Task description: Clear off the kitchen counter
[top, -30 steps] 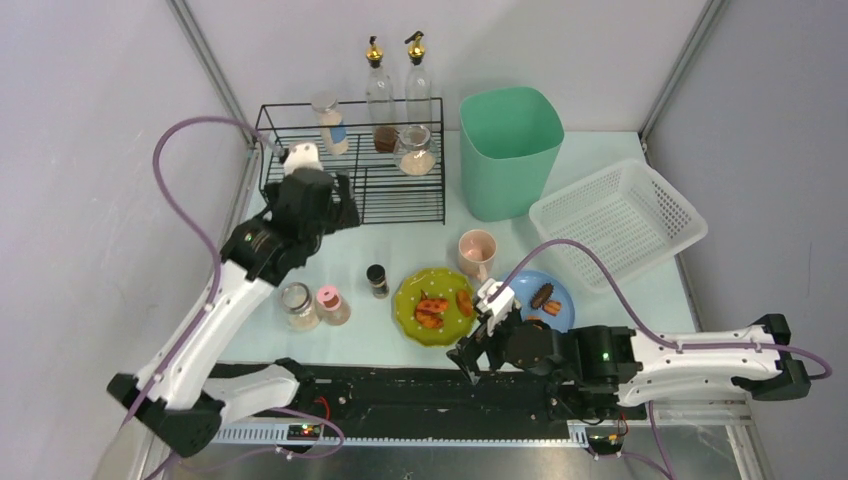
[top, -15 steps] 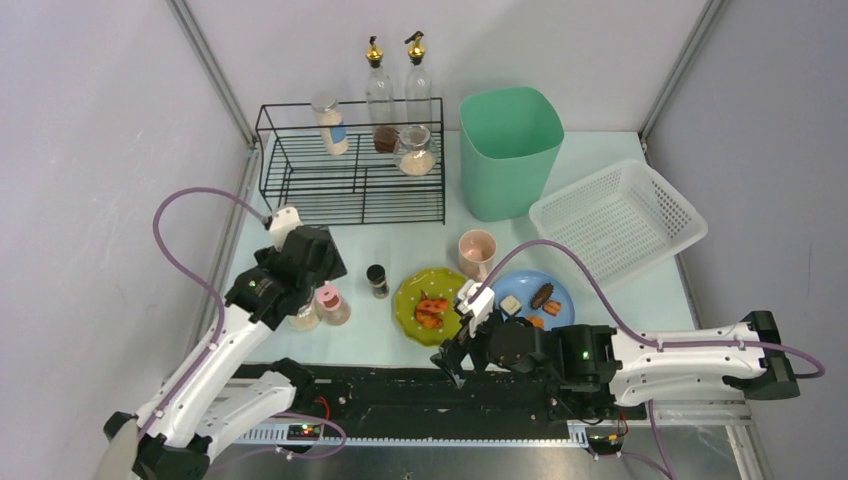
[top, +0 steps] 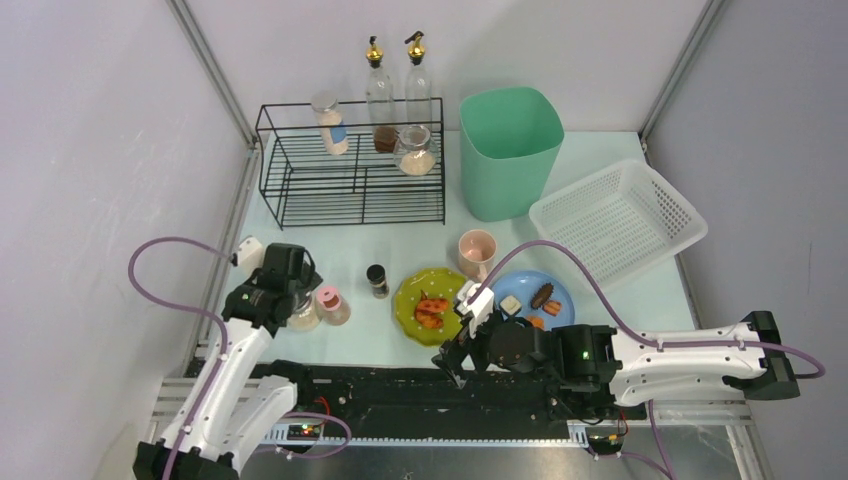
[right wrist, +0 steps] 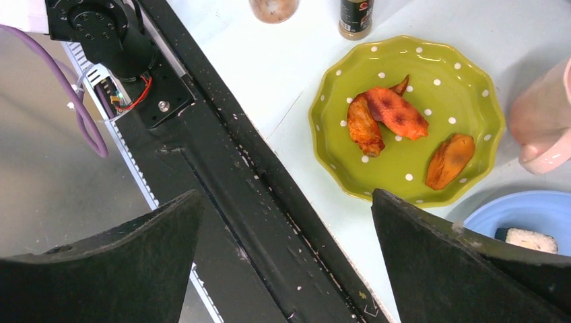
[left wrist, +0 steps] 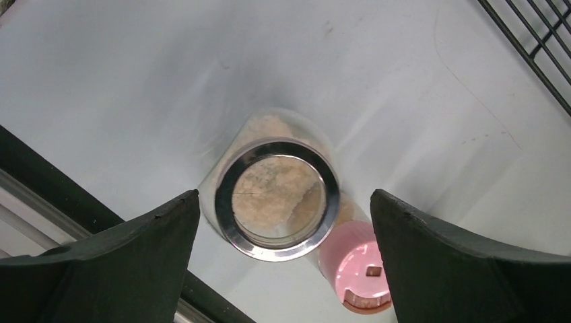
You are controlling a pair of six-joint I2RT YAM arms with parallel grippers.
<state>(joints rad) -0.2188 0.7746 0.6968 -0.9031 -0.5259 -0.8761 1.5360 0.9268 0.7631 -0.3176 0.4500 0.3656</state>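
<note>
The left gripper's fingers are above the ring of the steel lid (top: 302,302) (left wrist: 276,198) and would miss the ring if they closed now. The left gripper should first go lower, then close on the ring.
The kitchen counter (top: 400,235) is a pale mint-green tabletop. On its near left stand a glass jar with a steel lid (left wrist: 276,198) and a pink-lidded jar (left wrist: 353,266). My left gripper (left wrist: 283,202) hangs open straight above the glass jar, one finger on each side of it, touching nothing. In the top view the left gripper (top: 290,295) partly covers that jar. Over the black base rail at the counter's near edge, my right gripper (right wrist: 286,202) is open and empty. The green dotted plate (right wrist: 471,101) with fried pieces lies just beyond it.
A small dark spice bottle (top: 377,280), a pink mug (top: 478,250) and a blue plate (top: 560,290) with food sit mid-counter. At the back stand a black wire rack (top: 350,190) holding jars, two oil bottles (top: 378,85), a green bin (top: 510,150) and a white basket (top: 615,220).
My left arm has drawn back from the wire rack to the near left and now hangs over the glass jar. The right arm shifted slightly left, then held still.
</note>
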